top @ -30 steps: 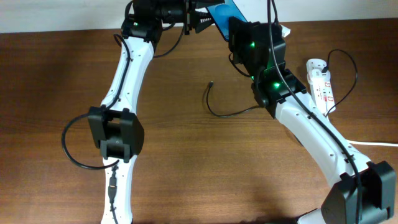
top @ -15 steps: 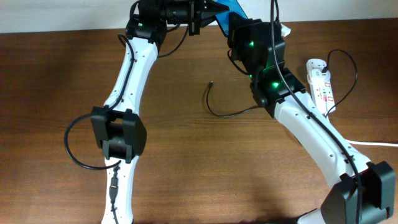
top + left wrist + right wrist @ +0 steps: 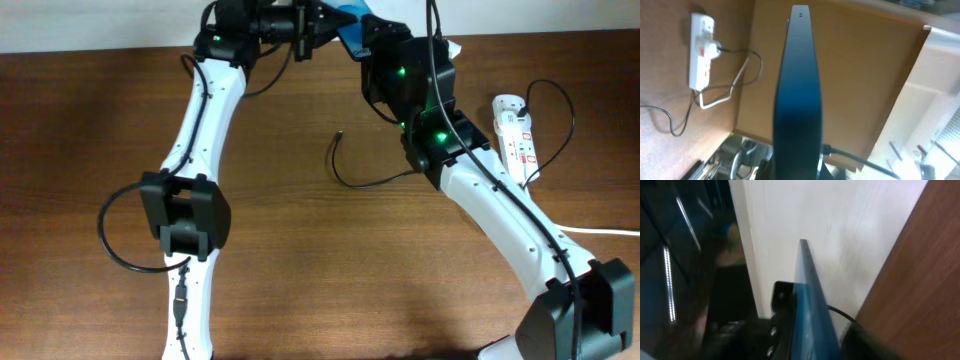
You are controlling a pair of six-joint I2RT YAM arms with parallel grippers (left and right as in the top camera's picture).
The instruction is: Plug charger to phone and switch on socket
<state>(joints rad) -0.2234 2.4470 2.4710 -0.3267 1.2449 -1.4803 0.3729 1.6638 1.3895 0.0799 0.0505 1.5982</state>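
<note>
Next, my right gripper should leave the phone (image 3: pixel 362 31) (image 3: pixel 816 336) to my left gripper and go down to the charger cable's connector, for plugging.
The phone (image 3: pixel 350 14), blue-screened, is held up on edge at the table's far side. My left gripper (image 3: pixel 325 20) is shut on it; in the left wrist view the phone (image 3: pixel 797 90) rises edge-on from between its jaws. My right gripper (image 3: pixel 822 340) stands open around the same phone (image 3: pixel 812 305), with a gap showing on the right side. The charger (image 3: pixel 345 178) lies loose on the wood, its plug tip (image 3: pixel 340 132) pointing away and free. The socket (image 3: pixel 515 135) lies at the right, also seen in the left wrist view as a white strip (image 3: pixel 701 52).
A thick white cord (image 3: pixel 600 230) runs off the right edge from the socket. A white wall (image 3: pixel 850 240) stands just behind the table's far edge. Both arms crowd the far middle of the table.
My left gripper moved in and closed on the phone. My right gripper's jaws came apart from it. The charger and socket have not moved.
</note>
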